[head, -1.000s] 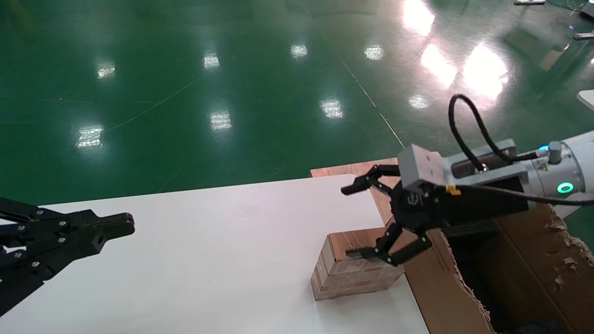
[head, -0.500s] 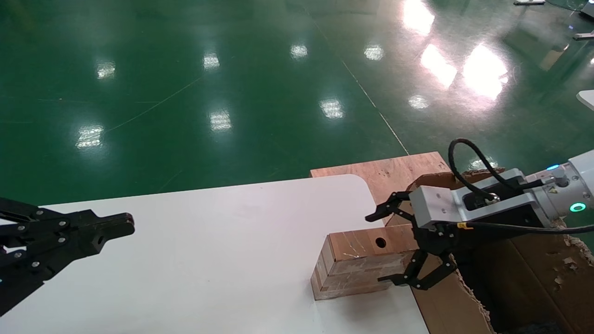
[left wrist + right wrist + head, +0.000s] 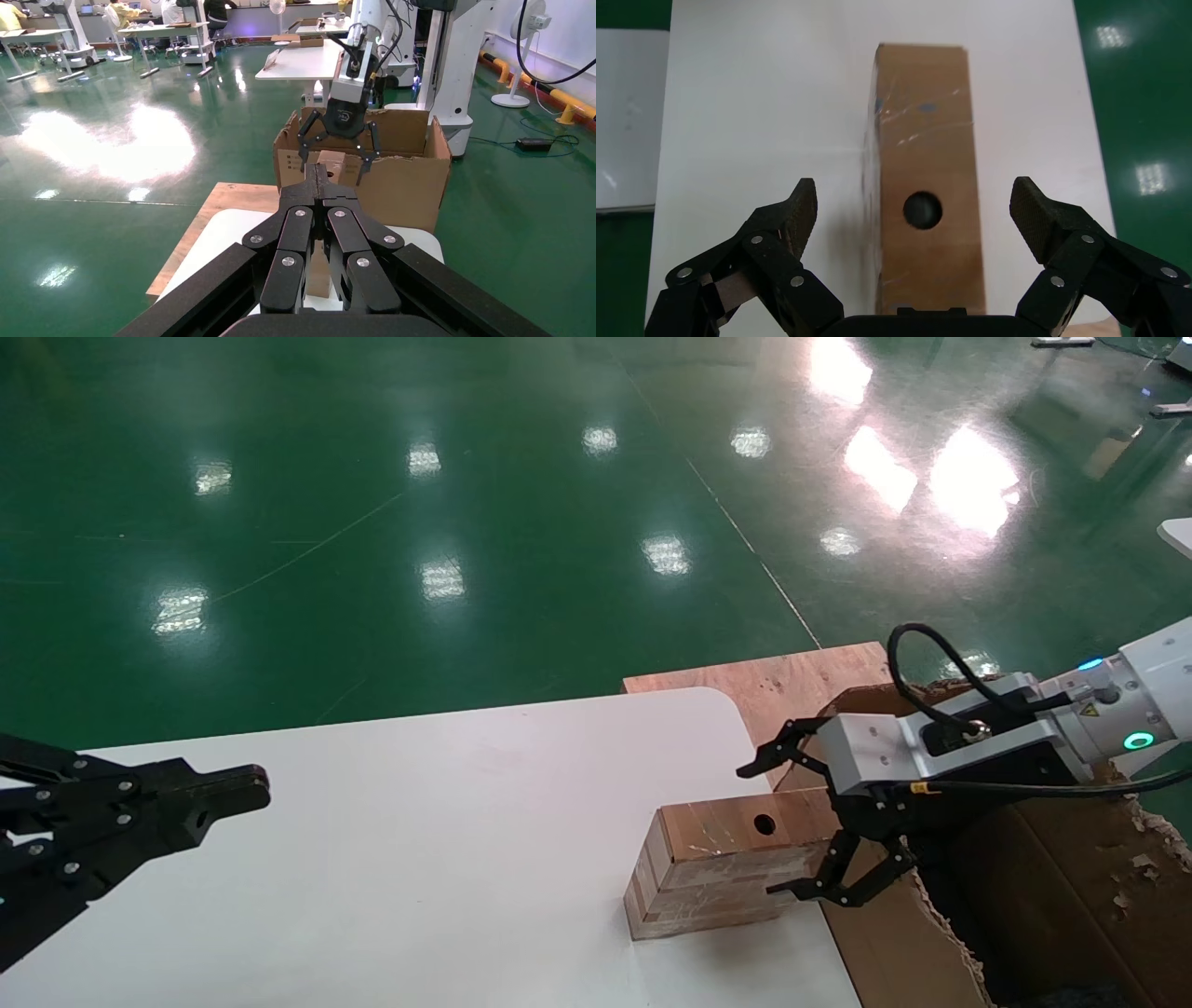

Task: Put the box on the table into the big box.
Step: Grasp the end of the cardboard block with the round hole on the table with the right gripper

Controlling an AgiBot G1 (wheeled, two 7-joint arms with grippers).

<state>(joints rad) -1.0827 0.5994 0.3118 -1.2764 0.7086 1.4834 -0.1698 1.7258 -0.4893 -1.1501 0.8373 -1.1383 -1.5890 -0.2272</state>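
Note:
Next, my right gripper grabs the small box by its long sides on either side of the round hole (image 3: 732,885), to put it into the big box (image 3: 1039,874).
The box (image 3: 717,864) is small and brown with banded sides and a round black hole in its top face. It lies on the white table (image 3: 419,822) near the right edge, against the big box (image 3: 1071,887), a torn-edged carton. My right gripper (image 3: 762,832) hovers open over the small box's carton-side end, one finger on each side and neither touching. In the right wrist view the box (image 3: 926,140) runs lengthwise between the spread fingertips of the gripper (image 3: 914,196). My left gripper (image 3: 251,789) stays shut over the table's left side, holding nothing. The left wrist view shows that gripper (image 3: 316,175) pointing at the carton (image 3: 407,179).
A flat plywood board (image 3: 792,677) lies beyond the table's rounded far corner, beside the carton. Glossy green floor surrounds the table. Black foam shows inside the carton (image 3: 959,896). Other tables and robot stands are far behind in the left wrist view.
My right gripper has dropped lower and drawn back toward the carton, uncovering the box's hole. It stays open. The box and my left arm have not moved.

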